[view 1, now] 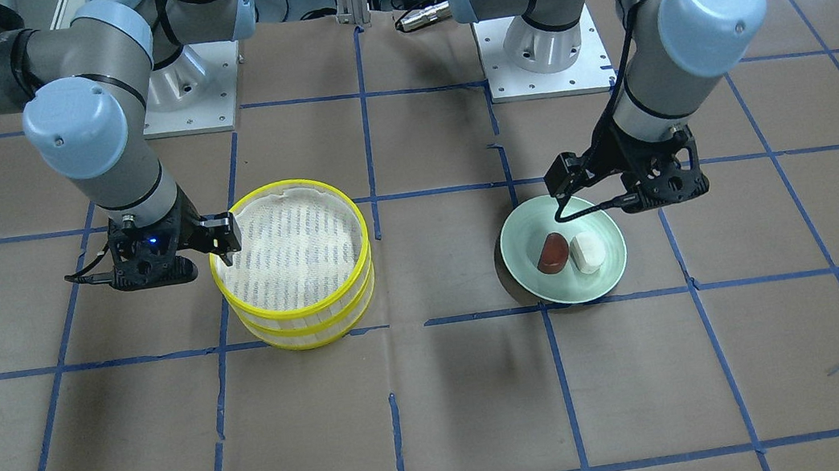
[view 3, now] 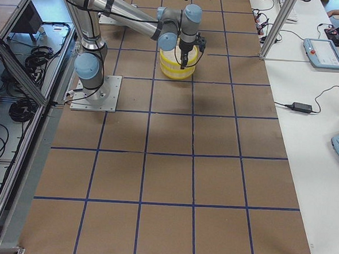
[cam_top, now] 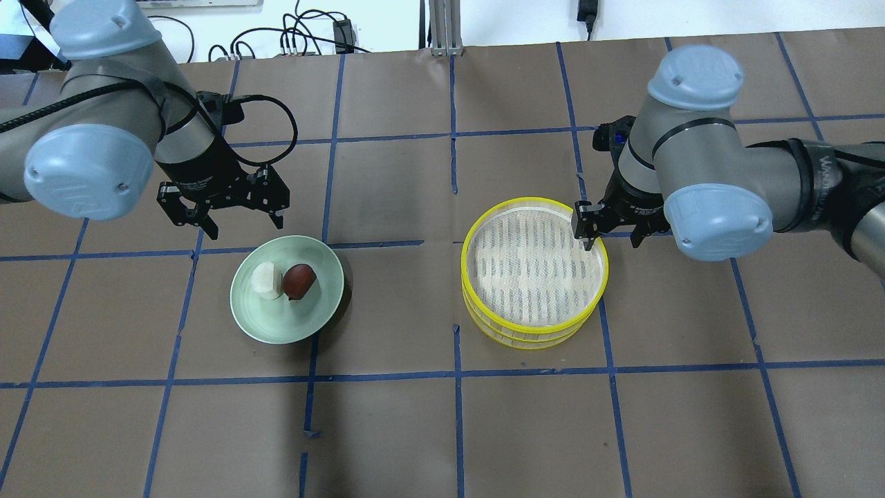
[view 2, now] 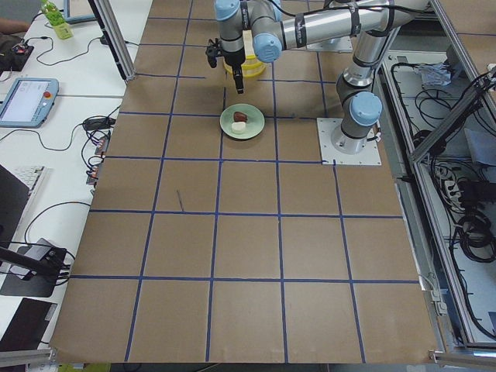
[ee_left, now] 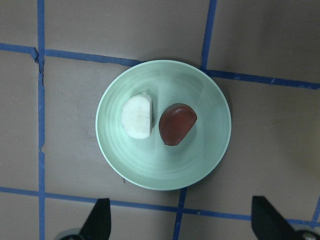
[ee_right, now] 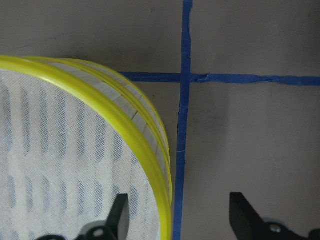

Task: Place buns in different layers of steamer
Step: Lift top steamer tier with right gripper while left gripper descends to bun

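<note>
Next, the right gripper grabs the top layer of the steamer, by its yellow rim [ee_right: 161,200]. That opens up the lower layer [ee_right: 165,140] for the buns.
The reddish-brown bun [cam_top: 299,280] and the white bun [cam_top: 267,280] lie side by side on a pale green plate [cam_top: 287,328]. My left gripper [cam_top: 238,220] hangs open and empty above the plate's robot-side edge; in the left wrist view the left gripper [ee_left: 182,220] has both buns [ee_left: 177,125] [ee_left: 137,117] ahead of it. The two steamer trays are stacked, the top tray [cam_top: 534,201] on the lower tray [cam_top: 525,344]; the top liner is bare. My right gripper [cam_top: 613,238] is open, its jaws straddling the top tray's rim [ee_right: 150,150].
The table is covered in brown paper [cam_top: 442,429] with a blue tape grid. The two arm bases [view 1: 189,87] [view 1: 545,49] stand at the robot side. A metal cylinder [view 1: 423,18] lies behind them. A white desk with devices runs along the table's side opposite the robot.
</note>
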You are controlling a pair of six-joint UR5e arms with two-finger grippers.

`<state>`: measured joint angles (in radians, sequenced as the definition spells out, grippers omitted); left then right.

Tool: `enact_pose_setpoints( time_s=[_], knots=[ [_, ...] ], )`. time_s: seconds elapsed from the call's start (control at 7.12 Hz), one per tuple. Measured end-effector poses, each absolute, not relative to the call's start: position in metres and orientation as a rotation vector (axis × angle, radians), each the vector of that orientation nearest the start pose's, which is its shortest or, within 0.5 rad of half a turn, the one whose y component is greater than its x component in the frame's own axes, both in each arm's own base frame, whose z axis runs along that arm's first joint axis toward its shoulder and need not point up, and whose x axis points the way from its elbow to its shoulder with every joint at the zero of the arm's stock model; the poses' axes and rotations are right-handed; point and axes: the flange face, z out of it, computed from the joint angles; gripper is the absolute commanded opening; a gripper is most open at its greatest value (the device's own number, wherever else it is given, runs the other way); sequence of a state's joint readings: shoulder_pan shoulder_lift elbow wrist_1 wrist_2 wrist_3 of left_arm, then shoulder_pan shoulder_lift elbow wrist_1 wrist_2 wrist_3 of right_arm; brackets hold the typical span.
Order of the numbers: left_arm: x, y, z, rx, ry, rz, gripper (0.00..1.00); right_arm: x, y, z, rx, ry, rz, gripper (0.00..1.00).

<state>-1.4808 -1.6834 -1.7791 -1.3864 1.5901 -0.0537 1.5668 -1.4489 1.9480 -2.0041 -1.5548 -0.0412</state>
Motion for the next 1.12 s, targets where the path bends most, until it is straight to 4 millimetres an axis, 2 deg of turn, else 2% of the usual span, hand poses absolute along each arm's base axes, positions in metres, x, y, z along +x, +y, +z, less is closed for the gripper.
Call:
enact_pose_setpoints(
  time_s=[0.14,0.28,0.56,0.7,1.12],
  knots=[
    [-0.077,-0.524,0.33,-0.221,3.073,0.226,0.98,0.133,-0.489,0.288,-0.057,3.122,0.104,0.32],
    [-0.07,-0.529,0.31,-0.216,3.048,0.239,0.98,0.133,-0.488,0.287,-0.057,3.121,0.106,0.23],
    [-0.055,-0.537,0.267,-0.215,2.999,0.255,0.98,0.134,-0.487,0.286,-0.06,3.114,0.11,0.14],
    [-0.051,-0.543,0.249,-0.218,2.99,0.244,0.97,0.134,-0.487,0.286,-0.058,3.112,0.111,0.13],
    [-0.049,-0.556,0.212,-0.229,3.008,0.23,0.92,0.135,-0.487,0.287,-0.056,3.108,0.116,0.08]
  ],
)
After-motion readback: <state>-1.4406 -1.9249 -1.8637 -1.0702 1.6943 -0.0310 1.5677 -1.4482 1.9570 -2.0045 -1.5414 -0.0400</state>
